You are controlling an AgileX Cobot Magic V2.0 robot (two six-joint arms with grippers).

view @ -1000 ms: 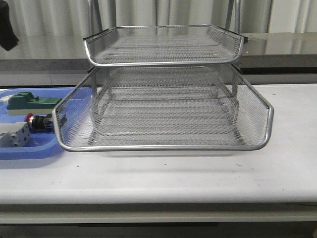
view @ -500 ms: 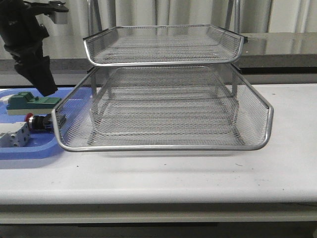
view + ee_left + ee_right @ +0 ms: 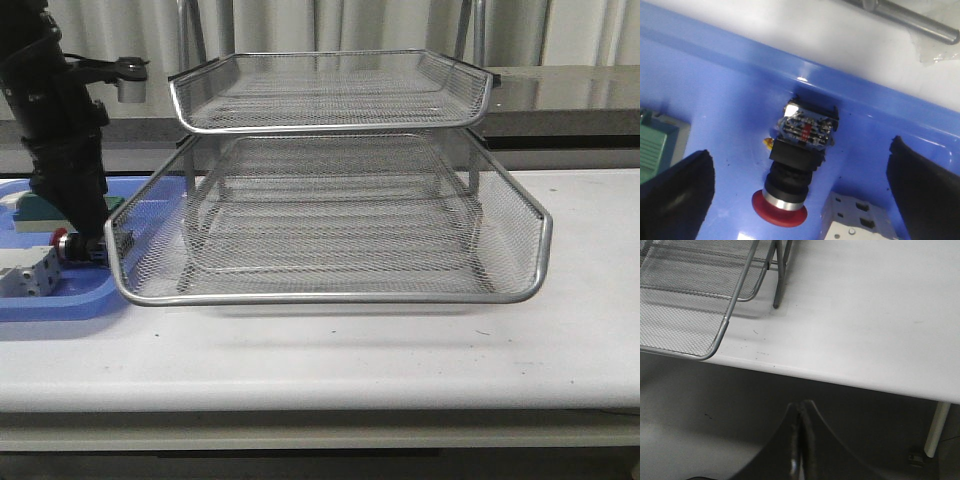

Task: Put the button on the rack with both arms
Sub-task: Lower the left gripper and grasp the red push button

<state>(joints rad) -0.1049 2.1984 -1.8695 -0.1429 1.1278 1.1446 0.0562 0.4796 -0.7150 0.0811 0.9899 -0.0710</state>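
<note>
My fingers are above the button's black body (image 3: 92,250), with the blue tray's bottom showing wide around it, so my left gripper should come down before closing on the button.
The button (image 3: 793,170), red cap, silver collar and black-and-blue body, lies on its side in the blue tray (image 3: 730,95). My left gripper (image 3: 799,150) is open wide, one finger on each side of the button and clear of it. From the front, the left gripper (image 3: 85,238) hangs low over the tray, just behind the red cap of the button (image 3: 61,240), beside the rack's left corner. The rack (image 3: 330,296) of silver mesh fills the middle of the table. My right gripper (image 3: 802,407) is shut on nothing, out past the table's front edge near a corner of the rack (image 3: 715,347).
A green block (image 3: 654,146) and a white-grey block (image 3: 860,225) lie in the tray close to the button. In the front view the white-grey block (image 3: 28,274) sits at the tray's front. The rack's protruding lower tier (image 3: 125,270) stands right next to the tray.
My left arm came in from the upper left and dropped over the blue tray, ending with its open fingers around the button. The rack and blocks have not moved.
</note>
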